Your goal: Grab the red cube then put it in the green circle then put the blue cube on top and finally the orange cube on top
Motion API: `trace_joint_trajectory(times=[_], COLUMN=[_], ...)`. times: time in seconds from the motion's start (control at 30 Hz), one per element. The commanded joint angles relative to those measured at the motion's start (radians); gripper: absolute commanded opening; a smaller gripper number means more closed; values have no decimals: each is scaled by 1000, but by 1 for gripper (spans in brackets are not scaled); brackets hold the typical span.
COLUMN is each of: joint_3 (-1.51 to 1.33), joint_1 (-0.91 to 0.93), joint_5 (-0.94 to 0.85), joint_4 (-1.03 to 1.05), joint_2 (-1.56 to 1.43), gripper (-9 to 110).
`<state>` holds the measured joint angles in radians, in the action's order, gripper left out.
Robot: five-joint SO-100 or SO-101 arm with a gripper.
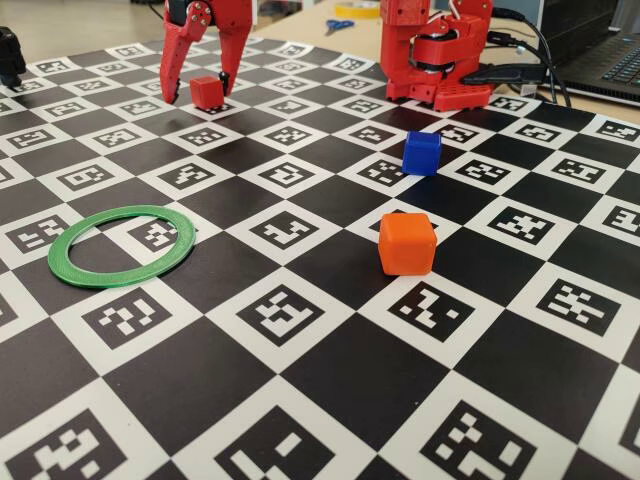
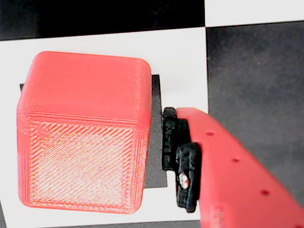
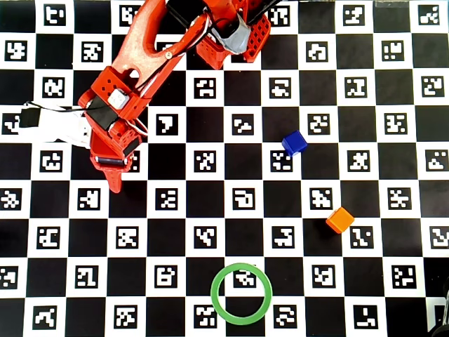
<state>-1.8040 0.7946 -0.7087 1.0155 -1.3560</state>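
Note:
The robot's gripper should grab the red cube by its opposite sides next, to put it inside the green circle point(image 1: 112, 278).
The red cube point(image 1: 207, 92) sits on the checkered mat at the far left of the fixed view. My gripper point(image 1: 200, 95) is open and lowered around it, one finger on each side. In the wrist view the red cube point(image 2: 83, 133) fills the left and one finger point(image 2: 237, 166) stands just right of it with a small gap. In the overhead view my gripper point(image 3: 112, 172) hides the cube. The green circle point(image 1: 112, 278) lies flat and empty, also in the overhead view point(image 3: 214, 293). The blue cube point(image 1: 421, 153) point(image 3: 294, 142) and the orange cube point(image 1: 406, 243) point(image 3: 340, 220) stand apart on the mat.
The arm's red base point(image 1: 435, 60) stands at the mat's far edge, also in the overhead view point(image 3: 231, 35). Black cables point(image 1: 530, 50) and a laptop point(image 1: 610, 60) lie at the far right. Blue-handled scissors point(image 1: 340, 25) lie behind the mat.

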Motion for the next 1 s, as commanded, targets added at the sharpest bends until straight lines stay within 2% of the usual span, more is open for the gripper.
trace_joint_trajectory(times=[0.0, 0.13, 0.3, 0.43, 0.83, 0.97], joint_3=[32, 32, 34, 63, 302, 318], joint_1=[-8, -11, -15, -23, -101, -152], joint_5=[3, 0, 0, 15, 95, 117], joint_4=[-11, -15, -15, 23, 351, 405], joint_2=[-21, -21, -21, -26, -137, -215], gripper=[29, 13, 7, 6, 6, 6])
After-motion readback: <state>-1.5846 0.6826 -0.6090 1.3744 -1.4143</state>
